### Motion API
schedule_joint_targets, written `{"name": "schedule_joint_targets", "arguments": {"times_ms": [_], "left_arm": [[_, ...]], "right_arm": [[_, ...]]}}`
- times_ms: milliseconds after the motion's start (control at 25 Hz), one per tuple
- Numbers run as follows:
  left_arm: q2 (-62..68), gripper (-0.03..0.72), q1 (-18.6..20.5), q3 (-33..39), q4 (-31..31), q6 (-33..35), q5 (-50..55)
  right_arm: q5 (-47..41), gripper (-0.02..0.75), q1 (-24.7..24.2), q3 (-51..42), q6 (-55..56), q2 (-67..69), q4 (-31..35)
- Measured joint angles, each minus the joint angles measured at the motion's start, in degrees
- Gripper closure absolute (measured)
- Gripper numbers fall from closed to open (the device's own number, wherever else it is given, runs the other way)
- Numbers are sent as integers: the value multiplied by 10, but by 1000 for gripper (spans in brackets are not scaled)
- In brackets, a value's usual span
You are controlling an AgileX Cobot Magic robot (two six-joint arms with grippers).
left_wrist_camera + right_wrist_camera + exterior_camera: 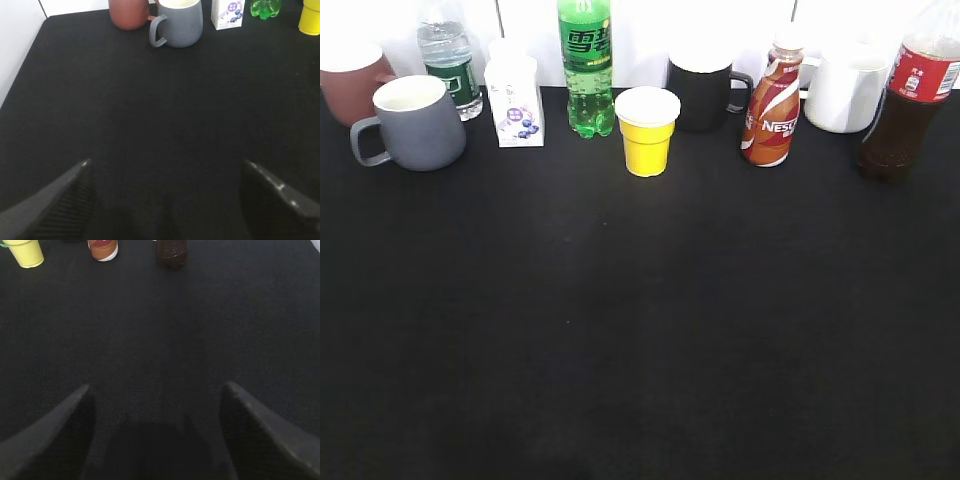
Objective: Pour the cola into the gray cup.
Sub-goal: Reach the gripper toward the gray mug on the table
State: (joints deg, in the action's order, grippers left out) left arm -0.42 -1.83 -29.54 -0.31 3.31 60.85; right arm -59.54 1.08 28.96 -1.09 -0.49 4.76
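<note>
My left gripper grabs the gray cup by its slim loop handle (360,146) next, narrow enough for the fingers, since the cup has a wide, round body (426,137).
The cola bottle (908,105), dark liquid with a red label, stands upright at the far right of the black table; its base shows at the top of the right wrist view (171,252). The gray cup (415,122) stands at the far left, handle to the left; it also shows in the left wrist view (180,22). My left gripper (165,165) is open and empty, well short of the cup. My right gripper (156,387) is open and empty, well short of the cola. Neither gripper shows in the exterior view.
Along the back stand a reddish-brown mug (350,80), water bottle (448,60), small milk carton (514,102), green soda bottle (586,65), yellow cup (647,130), black mug (703,90), Nescafe bottle (773,105) and white mug (845,90). The black table (640,330) spreads in front.
</note>
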Motion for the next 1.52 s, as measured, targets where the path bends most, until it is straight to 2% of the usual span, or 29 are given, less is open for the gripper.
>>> {"name": "schedule_joint_targets", "arguments": {"times_ms": [160, 280, 320, 440, 520, 600, 680, 800, 920, 1040, 1240, 1320, 1440, 1520], "left_arm": [[0, 6, 0, 0, 0, 0, 0], [0, 124, 0, -1, -1, 0, -4], [0, 137, 0, -10, -2, 0, -29], [57, 148, 0, -3, 3, 0, -257], [149, 150, 0, 35, 6, 0, -433], [272, 150, 0, 100, 7, 0, -645], [425, 150, 0, 137, 7, 0, -814], [692, 155, 0, 139, 3, 0, -1030], [897, 240, 0, 108, -32, 0, -1148], [1027, 258, 0, 15, -42, 0, -1168], [1128, 260, 0, -98, -42, 0, -1169], [1155, 291, 0, -139, -45, 0, -1162], [1194, 447, 1, -201, -45, 0, -1147], [1206, 603, 1, -214, -45, 2, -1143]], "right_arm": [[0, 153, 0, 0, 0, 0, 0], [0, 153, 0, 0, 0, 0, 0], [0, 153, 0, 0, 0, 0, 0], [0, 153, 0, 0, 0, 0, 0], [0, 153, 0, 0, 0, 0, 0], [0, 153, 0, 0, 0, 0, 0], [0, 153, 0, 0, 0, 0, 0], [0, 153, 0, 0, 0, 0, 0], [0, 153, 0, 0, 0, 0, 0], [0, 153, 0, 0, 0, 0, 0], [0, 153, 0, 0, 0, 0, 0], [0, 153, 0, 0, 0, 0, 0], [0, 153, 0, 0, 0, 0, 0], [0, 153, 0, 0, 0, 0, 0]]}}
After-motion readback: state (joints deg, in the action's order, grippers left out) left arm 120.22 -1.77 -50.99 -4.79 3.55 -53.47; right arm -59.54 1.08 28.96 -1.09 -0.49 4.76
